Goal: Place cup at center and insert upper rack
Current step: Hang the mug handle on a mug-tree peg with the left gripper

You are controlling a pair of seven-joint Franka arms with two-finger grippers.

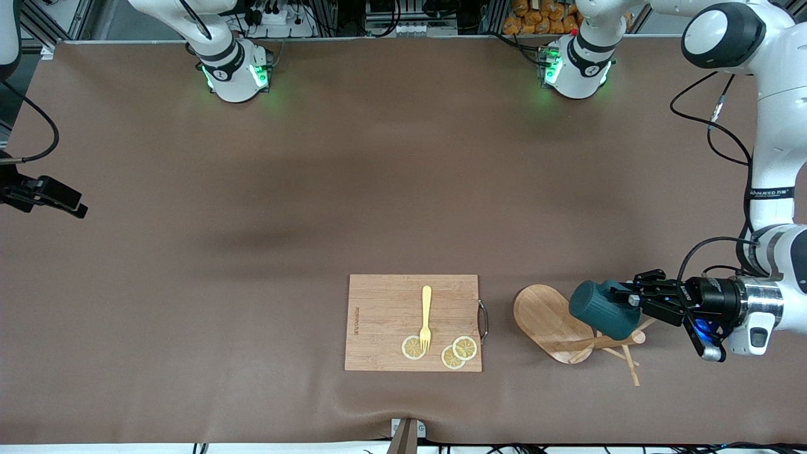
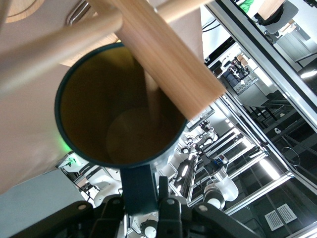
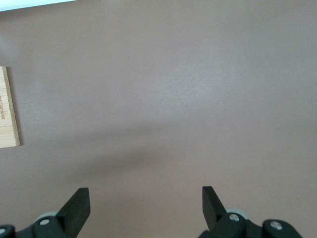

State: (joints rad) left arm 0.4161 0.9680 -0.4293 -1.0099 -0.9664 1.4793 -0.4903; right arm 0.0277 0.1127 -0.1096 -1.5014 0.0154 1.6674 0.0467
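The rack's wooden peg reaches inside the cup's opening in the left wrist view, so the cup would hang on the rack (image 2: 168, 64) and my left gripper should open next.
The dark teal cup (image 1: 597, 309) is held sideways by its handle in my left gripper (image 1: 632, 301), at the upper rack (image 1: 550, 318). The rack is a light wooden mug tree that stands upright on the table, one of its pegs (image 1: 621, 347) inside the cup. In the left wrist view the cup's tan inside (image 2: 114, 119) faces the camera. The rack's post (image 2: 168, 64) crosses the cup's mouth, and the left gripper (image 2: 148, 198) is shut on the handle. My right gripper (image 1: 74, 208) waits at the right arm's end of the table and shows open and empty in its wrist view (image 3: 146, 203).
A rectangular wooden cutting board (image 1: 384, 302) lies beside the rack toward the right arm's end. It bears a yellow fork (image 1: 426, 315) and lemon slices (image 1: 457, 352). Its edge shows in the right wrist view (image 3: 9, 109). The brown table cover (image 1: 252, 252) is bare elsewhere.
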